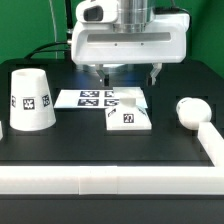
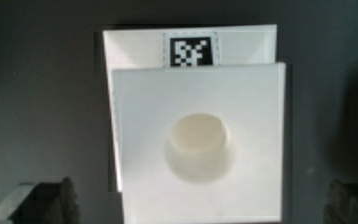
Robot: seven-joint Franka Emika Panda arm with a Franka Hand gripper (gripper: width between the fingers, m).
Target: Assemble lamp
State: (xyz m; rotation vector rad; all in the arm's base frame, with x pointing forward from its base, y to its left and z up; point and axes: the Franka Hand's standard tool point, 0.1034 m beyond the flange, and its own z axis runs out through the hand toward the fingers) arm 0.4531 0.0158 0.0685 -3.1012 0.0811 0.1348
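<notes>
The lamp base's round socket needs to stay free for the bulb. My gripper will grab the lamp base by its opposite sides next.
The tall square lamp base (image 1: 128,116), with a raised block on top, stands on the black table at the middle, a tag on its front. In the wrist view the base (image 2: 197,130) fills the middle, with its round socket (image 2: 197,147) and a tag (image 2: 192,50) on one side. My gripper (image 1: 126,76) hangs above and just behind the base, open and empty; its dark fingertips (image 2: 46,203) stand wide at either side of the base. The shade (image 1: 30,101), a white truncated cone with tags, stands at the exterior view's left. The round bulb (image 1: 189,110) lies at the exterior view's right.
The marker board (image 1: 92,98) lies flat behind the base, partly under the gripper. A white rail (image 1: 110,181) runs along the table's front edge and up the exterior view's right side (image 1: 209,140), next to the bulb.
</notes>
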